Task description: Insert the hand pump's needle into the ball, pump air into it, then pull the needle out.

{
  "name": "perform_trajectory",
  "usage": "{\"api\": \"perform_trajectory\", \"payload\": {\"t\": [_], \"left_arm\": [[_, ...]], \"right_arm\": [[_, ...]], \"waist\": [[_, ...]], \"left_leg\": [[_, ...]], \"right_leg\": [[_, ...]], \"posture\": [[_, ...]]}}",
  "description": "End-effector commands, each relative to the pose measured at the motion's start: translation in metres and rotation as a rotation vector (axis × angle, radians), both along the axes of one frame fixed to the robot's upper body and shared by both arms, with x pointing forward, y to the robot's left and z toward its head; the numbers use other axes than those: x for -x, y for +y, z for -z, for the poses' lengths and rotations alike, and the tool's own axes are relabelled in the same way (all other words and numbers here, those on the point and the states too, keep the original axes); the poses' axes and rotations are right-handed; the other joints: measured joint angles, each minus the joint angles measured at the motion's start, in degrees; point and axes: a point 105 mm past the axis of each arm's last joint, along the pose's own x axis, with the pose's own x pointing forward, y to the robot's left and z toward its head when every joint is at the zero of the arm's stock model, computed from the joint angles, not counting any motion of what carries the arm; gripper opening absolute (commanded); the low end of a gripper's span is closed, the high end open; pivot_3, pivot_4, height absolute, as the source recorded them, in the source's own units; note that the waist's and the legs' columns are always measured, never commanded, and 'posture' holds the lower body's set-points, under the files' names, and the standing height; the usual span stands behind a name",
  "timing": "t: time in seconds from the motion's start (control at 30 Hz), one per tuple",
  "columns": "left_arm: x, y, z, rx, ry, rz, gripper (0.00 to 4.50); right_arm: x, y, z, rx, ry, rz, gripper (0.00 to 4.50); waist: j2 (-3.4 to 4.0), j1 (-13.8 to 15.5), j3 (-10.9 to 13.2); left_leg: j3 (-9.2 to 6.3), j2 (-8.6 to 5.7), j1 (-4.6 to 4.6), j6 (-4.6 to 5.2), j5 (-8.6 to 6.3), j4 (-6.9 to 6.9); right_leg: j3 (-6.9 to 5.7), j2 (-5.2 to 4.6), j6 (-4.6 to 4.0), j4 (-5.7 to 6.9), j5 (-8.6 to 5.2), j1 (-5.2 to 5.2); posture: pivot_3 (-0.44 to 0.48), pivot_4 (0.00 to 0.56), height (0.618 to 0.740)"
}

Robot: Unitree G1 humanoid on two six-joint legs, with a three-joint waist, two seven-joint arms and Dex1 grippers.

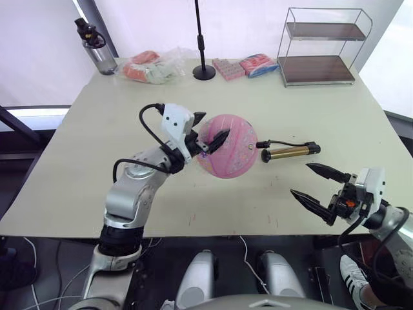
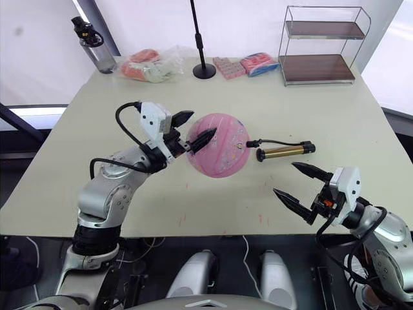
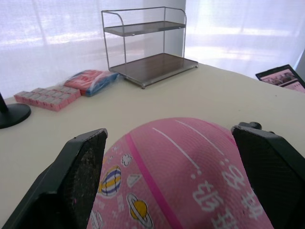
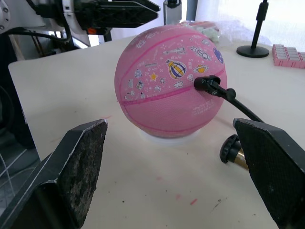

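I will next brace the pink ball with my open left gripper against its panel with the white lines. The ball needs to be held steady while my right gripper pulls the needle out.
The pink ball [image 1: 227, 147] sits on a small white ring [image 4: 167, 138] in the middle of the table. My left gripper [image 1: 216, 124] is open, its two black fingers [image 3: 76, 176] straddling the ball's left and upper side. I cannot tell whether they touch it. The hand pump [image 1: 288, 152], a gold cylinder, lies on the table just right of the ball. Its black hose [image 1: 277, 142] curves to a black fitting [image 4: 206, 83] set against the ball's right side, with the needle's pin hidden inside. My right gripper [image 1: 300, 179] is open near the front right edge, apart from the pump.
Along the table's far edge stand a water bottle [image 1: 97, 48], a clear bag of packets [image 1: 151, 66], a black stand base [image 1: 204, 71], pink packs [image 1: 229, 67], a red and blue packet [image 1: 259, 64] and a wire shelf [image 1: 321, 48].
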Motion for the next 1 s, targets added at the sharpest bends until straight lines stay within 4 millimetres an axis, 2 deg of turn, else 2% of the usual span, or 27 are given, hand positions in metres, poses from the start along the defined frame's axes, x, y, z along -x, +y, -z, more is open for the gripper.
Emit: {"api": "perform_trajectory", "payload": {"t": [0.03,0.47,0.63,0.8,1.0], "left_arm": [[0.002,-0.009,-0.014,0.016,-0.040,-0.017,4.50],[-0.006,-0.021,-0.002,0.046,0.036,-0.075,4.50],[-0.011,-0.024,0.013,0.038,0.064,-0.084,4.50],[-0.019,-0.016,0.040,-0.017,0.094,-0.067,4.50],[-0.024,-0.016,0.054,-0.055,0.085,0.038,4.50]], "right_arm": [[0.002,-0.005,-0.019,-0.009,-0.120,-0.001,4.42],[0.004,-0.012,-0.023,-0.027,-0.205,0.005,4.42],[0.004,-0.011,-0.023,-0.029,-0.210,0.004,4.42],[0.003,-0.009,-0.022,-0.018,-0.210,0.002,4.42],[-0.005,-0.006,-0.016,0.026,-0.194,0.040,4.42]], "waist": [[0.00,-0.1,0.0],[0.00,0.0,0.0],[0.00,0.0,0.0],[0.02,0.0,-0.1],[0.01,0.0,-0.2]], "left_leg": [[0.01,0.00,0.01,0.00,0.00,0.00],[0.08,0.00,0.03,0.00,0.00,0.01],[0.08,0.00,0.05,-0.01,0.00,0.01],[0.12,0.00,0.12,0.00,0.01,0.04],[0.16,0.00,0.33,0.00,0.01,0.08]], "right_leg": [[0.02,0.00,-0.02,0.00,0.01,0.00],[0.11,0.02,0.01,0.00,0.05,0.00],[0.11,0.03,0.02,0.01,0.05,0.00],[0.15,0.03,0.03,0.03,0.07,0.04],[0.18,0.03,-0.14,0.03,0.01,0.23]], "posture": [[0.000,0.150,0.731],[0.000,0.150,0.731],[0.000,0.150,0.731],[0.000,0.150,0.731],[0.000,0.150,0.731]]}}
